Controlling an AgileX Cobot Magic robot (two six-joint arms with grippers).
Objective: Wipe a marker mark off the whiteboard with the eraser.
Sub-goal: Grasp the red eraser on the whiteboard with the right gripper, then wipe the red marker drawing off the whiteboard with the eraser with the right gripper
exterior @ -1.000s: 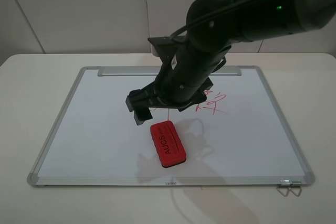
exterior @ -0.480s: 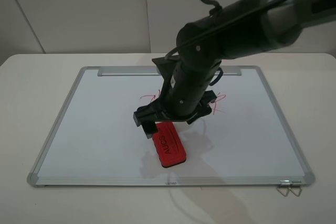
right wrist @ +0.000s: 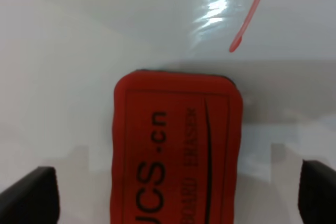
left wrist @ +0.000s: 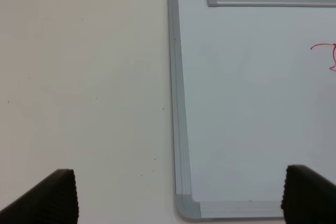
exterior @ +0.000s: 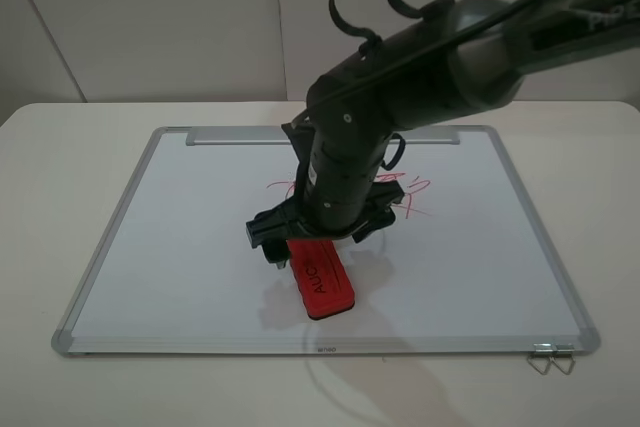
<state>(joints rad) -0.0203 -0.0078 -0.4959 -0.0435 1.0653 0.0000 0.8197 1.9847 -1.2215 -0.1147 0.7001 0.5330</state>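
I would miss the red eraser [exterior: 322, 285] [right wrist: 176, 150] if I closed my right gripper now, because its fingers are still above the eraser, with the eraser below the gap between them. I should lower my right gripper first, then close it on the eraser.
The red eraser [exterior: 322, 285] lies flat on the whiteboard [exterior: 190, 237] near its front edge. My right gripper [exterior: 312, 238] is low over the eraser's far end and open. In the right wrist view the eraser [right wrist: 176, 150] lies below the gap between the spread fingertips [right wrist: 29, 195], untouched. The marker mark [exterior: 281, 187] shows just behind the arm, mostly hidden; its thin tail [right wrist: 250, 13] ends just beyond the eraser. My left gripper [left wrist: 178, 198] hangs open above the whiteboard's [left wrist: 252, 103] corner, with an edge of the mark [left wrist: 321, 47] in sight.
A second red zigzag scribble [exterior: 415, 197] lies right of the arm. The silver tray strip [exterior: 235, 136] runs along the far edge. A metal clip [exterior: 552, 358] lies on the beige table [exterior: 60, 157] at the board's front right corner.
My right gripper has come down and toward the front, from above the board's middle to just above the eraser's far end. The eraser has not moved.
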